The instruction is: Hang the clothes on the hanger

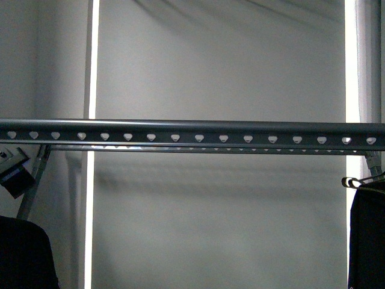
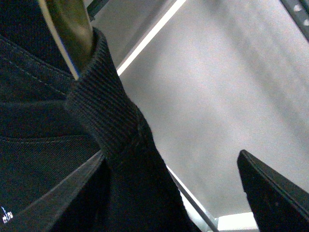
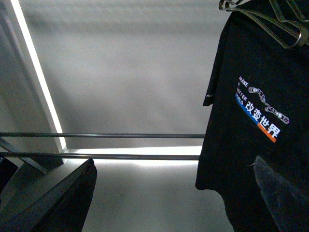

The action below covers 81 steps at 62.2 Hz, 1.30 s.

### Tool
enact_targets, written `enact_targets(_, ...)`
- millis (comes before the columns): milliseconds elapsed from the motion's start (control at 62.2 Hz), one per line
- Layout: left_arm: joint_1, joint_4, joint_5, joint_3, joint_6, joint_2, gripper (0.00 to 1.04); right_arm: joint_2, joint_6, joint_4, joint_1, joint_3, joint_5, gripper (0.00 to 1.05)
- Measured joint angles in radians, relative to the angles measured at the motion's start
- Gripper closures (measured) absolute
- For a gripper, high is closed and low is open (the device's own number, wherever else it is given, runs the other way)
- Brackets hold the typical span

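The left gripper pinches the shirt by its shoulder fold [image 2: 133, 145] beside the collar next, to hang it. That fold stands up while the shirt's front [image 2: 41, 166] hangs slack.
The clothes, a black T-shirt [image 2: 111, 121], fill the left part of the left wrist view, with the ribbed collar around a shiny brassy hanger [image 2: 70, 29]. A bit of white print shows at the edge. My left gripper [image 2: 164, 193] is open, with the shirt's fabric lying between its jaws against one finger [image 2: 53, 193]; the other finger [image 2: 275, 193] stands apart. In the front view the shirt is probably the dark mass [image 1: 24, 253] at lower left. The clothes rail, dark grey with heart holes [image 1: 192, 132], runs across above; it also shows in the left wrist view [image 2: 299, 14]. My right gripper [image 3: 169, 203] is open and empty.
Another black garment [image 3: 251, 125] with a coloured print hangs on a wire clip hanger [image 3: 270, 14], next to one right finger [image 3: 285, 193]; it also shows at the front view's right edge [image 1: 367, 241]. Two thin rods [image 3: 120, 135] cross behind. A slanted rack strut [image 1: 33, 180] stands at left.
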<state>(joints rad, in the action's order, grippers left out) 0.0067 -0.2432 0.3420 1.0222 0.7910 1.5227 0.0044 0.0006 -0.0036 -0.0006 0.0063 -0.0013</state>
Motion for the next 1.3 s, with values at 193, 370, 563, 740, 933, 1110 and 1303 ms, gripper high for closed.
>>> enact_targets(193, 0.003, 0.042, 0.003, 0.018, -0.018, 0.039, 0.61, 0.000, 0.000, 0.000, 0.000, 0.000, 0.000, 0.07)
enact_targets(370, 0.013, 0.055, -0.051, -0.014, -0.029, 0.015, 0.93, 0.000, 0.000, 0.000, 0.000, 0.000, 0.000, 0.07)
enact_targets(563, 0.029, 0.038, -0.225, -0.186, -0.092, -0.109, 1.01, 0.000, 0.000, 0.000, 0.000, 0.000, 0.000, 0.07)
enact_targets(740, 0.039, 0.159, -0.528, -0.340, -0.293, -0.307, 1.01, 0.000, 0.000, 0.000, 0.000, 0.000, 0.000, 0.07)
enact_targets(933, 0.077, 0.435, -0.883, -0.390, -0.688, -0.475, 1.01, 0.000, 0.000, 0.000, 0.000, 0.000, 0.000, 0.07)
enact_targets(1110, 0.107, 0.512, -0.904, -0.347, -1.147, -0.462, 1.01, 0.000, 0.000, 0.000, 0.000, 0.000, 0.000, 0.07)
enact_targets(1303, 0.062, 0.444, -0.926, -0.183, -1.704, -0.333, 1.01, 0.000, 0.000, 0.000, 0.000, 0.000, 0.000, 0.07)
